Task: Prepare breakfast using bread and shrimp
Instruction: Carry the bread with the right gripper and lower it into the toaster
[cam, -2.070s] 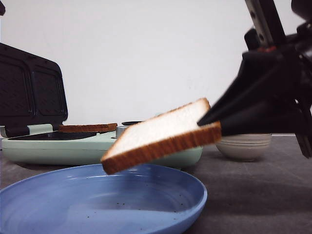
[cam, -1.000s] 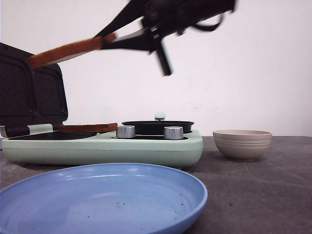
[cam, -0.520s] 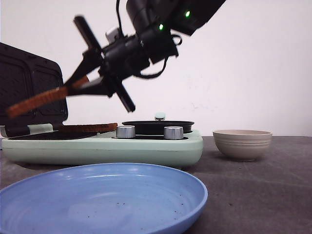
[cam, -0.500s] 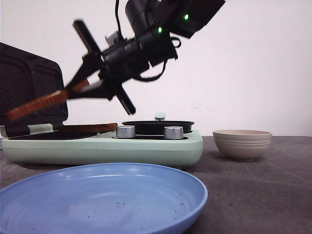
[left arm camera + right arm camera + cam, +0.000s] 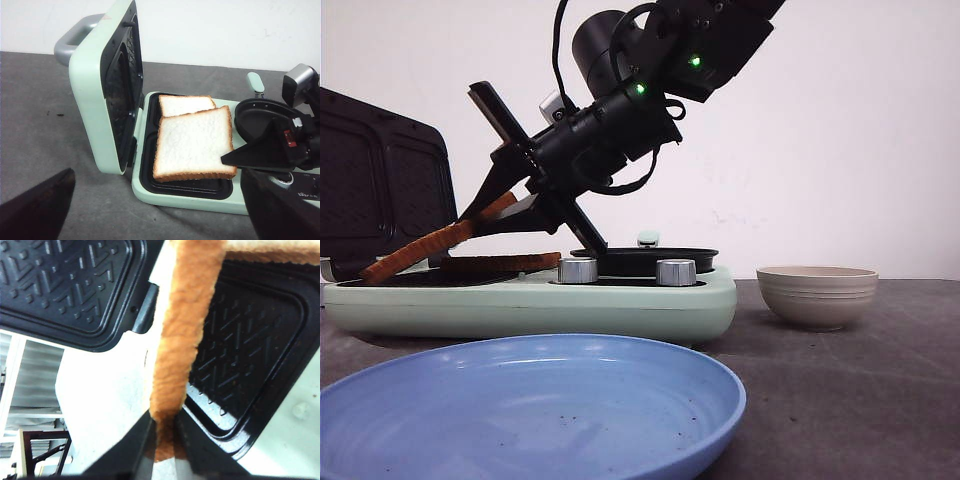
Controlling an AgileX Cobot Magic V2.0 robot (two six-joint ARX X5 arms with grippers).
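Note:
My right gripper is ready to release the bread slice, because the low edge of the tilted bread slice (image 5: 375,271) is at the black lower tray (image 5: 425,279) and the slice would lie there.
One slice of bread (image 5: 184,105) lies flat in the black lower tray of the mint-green sandwich maker (image 5: 190,200). My right gripper (image 5: 486,212) is shut on one edge of the second bread slice (image 5: 415,248), which tilts down, its low edge at the tray. That held slice (image 5: 194,142) partly overlaps the flat one. In the right wrist view its crust (image 5: 186,330) runs edge-on between the shut fingers (image 5: 137,452). My left gripper (image 5: 155,220) hangs open over the table in front of the maker, holding nothing. The shrimp is out of view.
The maker's lid (image 5: 380,180) stands open at the left. On the maker's right half sit a black pan (image 5: 642,258) and two silver knobs (image 5: 578,270). A beige bowl (image 5: 817,295) stands at the right and a blue plate (image 5: 530,420) lies in front.
My right arm has carried the slice from above the blue plate, up and leftward, then down onto the maker's open tray. The flat slice has not moved.

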